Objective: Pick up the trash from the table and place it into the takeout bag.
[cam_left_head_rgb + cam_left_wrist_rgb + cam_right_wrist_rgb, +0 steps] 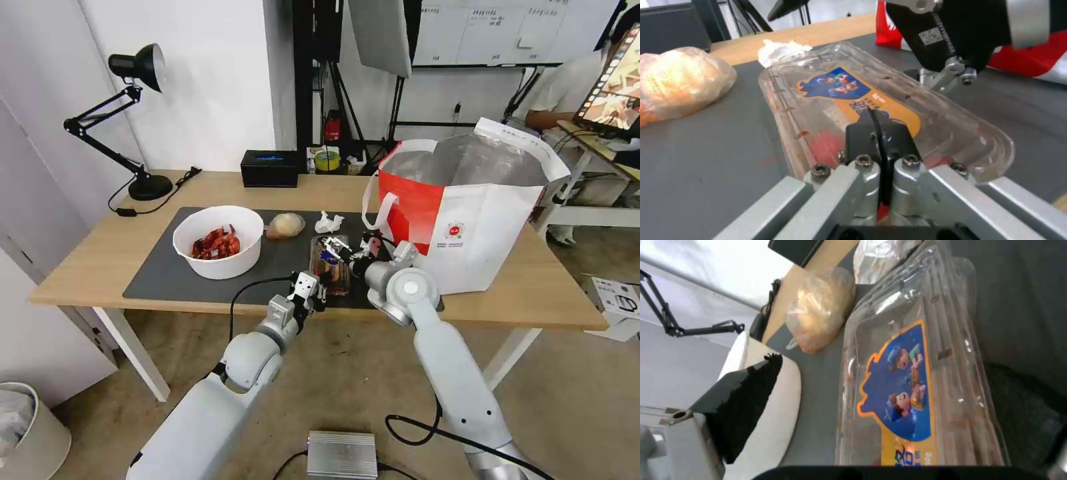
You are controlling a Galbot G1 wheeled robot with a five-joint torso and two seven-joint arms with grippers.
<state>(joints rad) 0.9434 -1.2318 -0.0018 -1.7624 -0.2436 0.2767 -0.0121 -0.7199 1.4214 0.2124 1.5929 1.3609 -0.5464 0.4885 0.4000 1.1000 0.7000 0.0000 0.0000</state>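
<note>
The clear tray (331, 268) has to get into the takeout bag (467, 220), so my right gripper should grab it next by its long side edge.
On the table's (100, 257) grey mat lies the clear hinged tray (331, 268) with a blue and orange label (853, 90) and red scraps. My left gripper (317, 289) is shut, its pads (880, 131) together over the tray's near end. My right gripper (349, 251) is open just above the tray's far half; one finger (740, 403) stands well to the tray's (925, 380) side. The white bowl (218, 250) of red shells, the beige wrapped lump (285, 225) and the crumpled tissue (329, 222) lie farther left and back. The red-and-white takeout bag (467, 220) stands open at the right.
A black box (270, 168) and a desk lamp (137, 120) stand along the table's back edge. A white bin (30, 433) sits on the floor at the left. A small metal unit (342, 455) lies on the floor by my base.
</note>
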